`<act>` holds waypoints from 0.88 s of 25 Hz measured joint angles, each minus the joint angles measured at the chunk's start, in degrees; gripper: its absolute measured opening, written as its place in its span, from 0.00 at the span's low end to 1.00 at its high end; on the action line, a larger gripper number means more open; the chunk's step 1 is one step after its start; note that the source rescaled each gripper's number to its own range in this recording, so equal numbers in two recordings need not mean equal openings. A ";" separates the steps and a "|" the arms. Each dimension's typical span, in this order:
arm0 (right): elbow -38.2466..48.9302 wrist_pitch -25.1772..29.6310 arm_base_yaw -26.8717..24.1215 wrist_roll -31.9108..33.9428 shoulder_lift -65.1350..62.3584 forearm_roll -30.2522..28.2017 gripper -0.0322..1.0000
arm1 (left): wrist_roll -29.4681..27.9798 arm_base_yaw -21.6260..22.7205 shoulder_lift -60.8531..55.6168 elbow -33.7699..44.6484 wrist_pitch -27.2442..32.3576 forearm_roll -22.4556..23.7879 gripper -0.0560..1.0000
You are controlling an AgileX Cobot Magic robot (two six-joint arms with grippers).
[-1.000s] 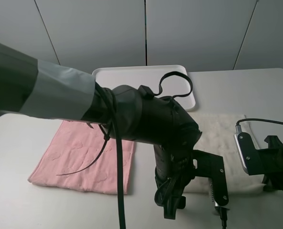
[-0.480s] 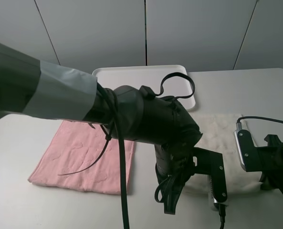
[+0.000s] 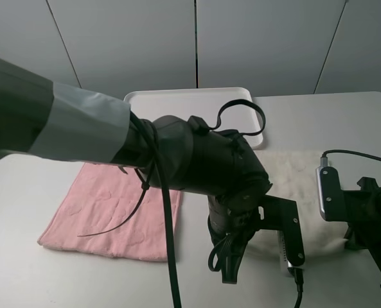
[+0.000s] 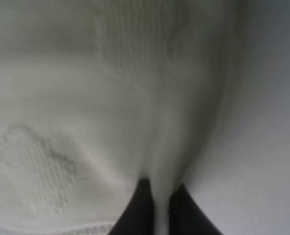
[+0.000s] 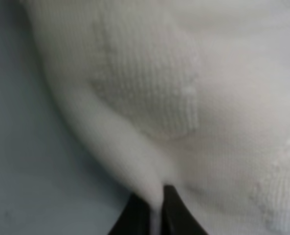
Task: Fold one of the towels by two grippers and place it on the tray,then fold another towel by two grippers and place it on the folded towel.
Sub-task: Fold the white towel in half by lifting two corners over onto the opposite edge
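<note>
The white towel stays in my closed right gripper until it is folded over, since for now the pinched near edge lies short of the white towel's far edge. I should move my right gripper about 14 cm toward that far edge and about 6 cm up first, then let go of the towel.
A white towel lies flat on the table, right of centre. My left gripper reaches across to its near left corner. In the left wrist view this gripper is shut on a pinched ridge of the white towel. My right gripper is at the near right corner. In the right wrist view it is shut on the towel's edge. A pink towel lies flat on the left. The white tray stands at the back, with nothing on it.
The bulky left arm with its loose black cables crosses the middle of the exterior view and hides part of the table. The near edge of the white towel is partly hidden behind both grippers.
Both grippers have moved a little away from the table's near edge, holding the white towel's near edge, which has bunched up and shifted with them. The pink towel has not moved.
</note>
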 joint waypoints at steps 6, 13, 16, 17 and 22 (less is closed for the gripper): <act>0.08 -0.54 0.00 2.59 -3.67 1.42 0.03 | -1.62 0.00 -1.79 0.00 -0.65 2.35 0.05; 0.22 -0.66 0.00 12.63 -12.03 2.67 0.03 | -5.98 2.37 -4.78 -0.02 -5.16 3.55 0.05; 0.22 -0.78 0.00 17.27 -14.95 2.80 0.03 | -8.59 4.49 -5.65 -1.09 -5.94 3.55 0.05; 0.22 -0.78 0.00 18.59 -15.74 2.80 0.03 | -9.25 5.28 -5.75 -1.48 -6.06 3.42 0.05; -0.96 -0.81 0.00 25.15 -17.14 2.80 0.03 | -10.19 8.28 -5.79 -3.34 -6.53 1.85 0.05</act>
